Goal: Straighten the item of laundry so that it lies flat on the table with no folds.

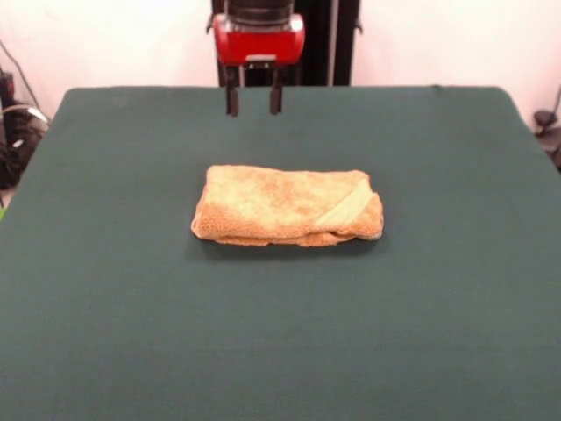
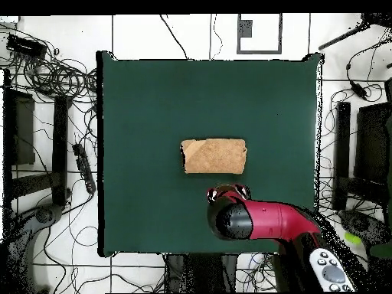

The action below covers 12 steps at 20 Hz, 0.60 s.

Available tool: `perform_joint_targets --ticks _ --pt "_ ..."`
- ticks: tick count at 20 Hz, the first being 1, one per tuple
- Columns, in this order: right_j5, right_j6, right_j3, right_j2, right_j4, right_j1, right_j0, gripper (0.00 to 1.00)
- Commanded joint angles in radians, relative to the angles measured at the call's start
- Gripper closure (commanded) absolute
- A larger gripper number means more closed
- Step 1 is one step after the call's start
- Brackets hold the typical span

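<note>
I will next pick up the orange-tan towel [image 1: 285, 206] by its edge with my gripper, so that I can open out the folds and straighten it.
The orange-tan terry towel [image 1: 285, 206] lies folded into a thick rectangle near the middle of the dark green table [image 1: 131, 307]. Its paler yellowish band [image 1: 344, 210] runs slantwise across its right end in the front view. In the overhead view the towel [image 2: 214, 155] shows as a tan rectangle. My gripper [image 1: 254, 103] hangs open and empty above the far part of the table, behind the towel and clear of it. In the overhead view the gripper [image 2: 228, 191] sits just below the towel, mostly under the red arm [image 2: 268, 220].
Cables and dark equipment [image 2: 53, 115] lie on the floor around the table's sides. A white panel with buttons is part of the robot's arm. The robot's pedestal [image 1: 324, 39] stands behind the table's far edge.
</note>
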Motion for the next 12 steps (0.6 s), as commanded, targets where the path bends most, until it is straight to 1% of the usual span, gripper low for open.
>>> perform_joint_targets --ticks 1,4,9,12 --pt "0.049 0.001 -0.1 0.154 0.012 0.198 -0.092 0.0" --pt "0.058 -0.032 -0.12 0.183 -0.006 0.243 -0.147 0.0" --pt "0.099 -0.082 -0.129 0.229 -0.036 0.271 -0.218 0.0" --pt "0.175 -0.138 -0.145 0.269 -0.039 0.281 -0.266 0.0"
